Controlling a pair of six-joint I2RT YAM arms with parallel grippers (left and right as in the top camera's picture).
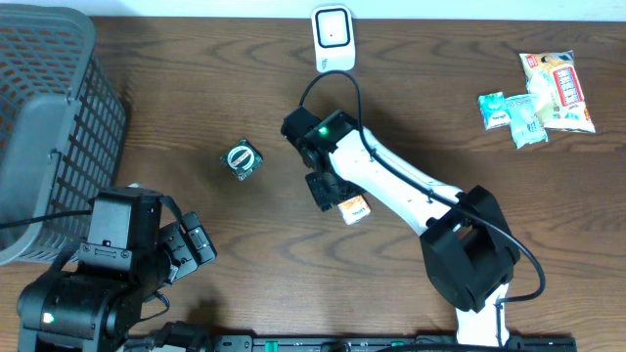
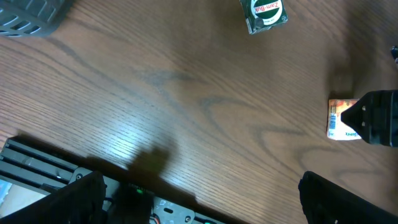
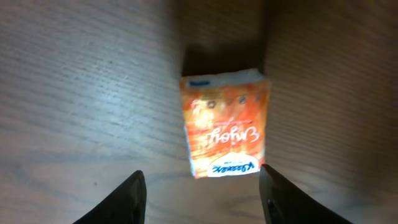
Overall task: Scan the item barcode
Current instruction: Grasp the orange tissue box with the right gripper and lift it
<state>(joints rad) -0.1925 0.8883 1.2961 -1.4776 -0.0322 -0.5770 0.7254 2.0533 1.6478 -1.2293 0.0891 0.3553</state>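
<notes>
My right gripper is going to grab the orange packet next, across its sides near the packet's Kleenex-lettered end (image 1: 361,206). The barcode on the opposite end will stay uncovered to face the scanner (image 1: 333,37).
The item is a small orange packet (image 1: 354,208) lying flat on the wooden table, below the white barcode scanner (image 1: 333,37) that stands at the table's far edge. My right gripper (image 1: 328,191) hovers over the packet's left side. In the right wrist view the packet (image 3: 225,123) lies face up just ahead of the right gripper (image 3: 201,171), which is open; the right finger's tip is near a packet corner and the left finger is well clear. The left wrist view shows the packet (image 2: 342,119) at its right edge. My left gripper (image 1: 191,244) (image 2: 199,180) stands open and empty at the near left.
A small green-and-white Zam-Buk tin (image 1: 242,158) (image 2: 263,12) sits left of the right arm. A grey mesh basket (image 1: 49,117) fills the far-left corner. Several snack packets (image 1: 538,93) lie at the far right.
</notes>
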